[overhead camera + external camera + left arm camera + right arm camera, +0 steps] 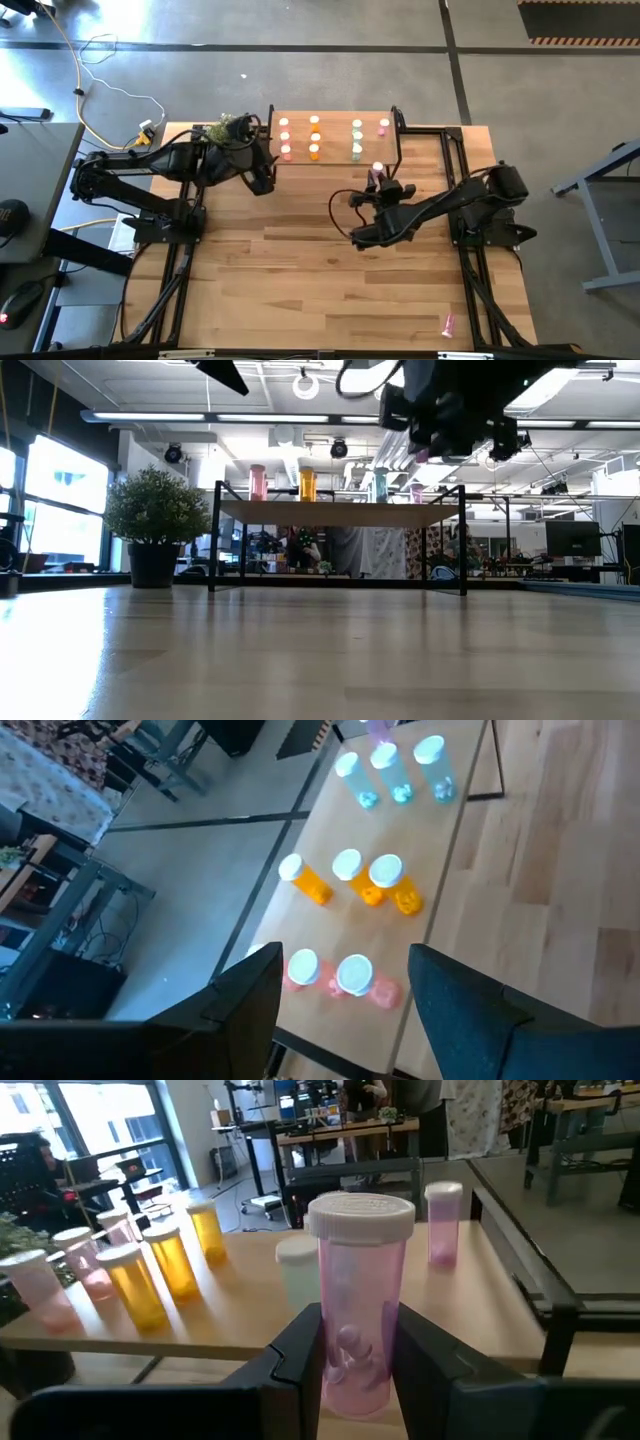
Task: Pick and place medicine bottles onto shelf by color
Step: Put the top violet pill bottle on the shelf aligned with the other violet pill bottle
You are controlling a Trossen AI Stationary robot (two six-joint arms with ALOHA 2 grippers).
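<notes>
The purple-pink bottle hangs short of the shelf's near edge and would drop if my right gripper opened now, so it moves toward the shelf, before the release.
The light-wood shelf [335, 140] stands at the table's far edge. Upright in rows on it are pink bottles [285, 137], orange bottles [314, 137], pale green bottles [357, 138] and one purple-pink bottle [384, 126]. My right gripper [380, 186] is shut on another purple-pink bottle [358, 1280] with a white cap, just off the shelf's near edge and above the shelf top. My left gripper [345, 970] hangs open and empty by the shelf's left end, above the pink bottles [350, 975]. My right gripper pinches the bottle's lower body [352, 1365] between its two fingers [295, 1365]. The fingers come about level from the table's near right, pointing at the shelf. The bottle stands upright in the hold, cap up, clear of table and shelf.
A potted plant [232, 128] stands at the shelf's far left corner. One pink bottle [447, 323] lies on the table near its front right corner. The broad plank top [300, 280] between the arms and the front edge is bare.
</notes>
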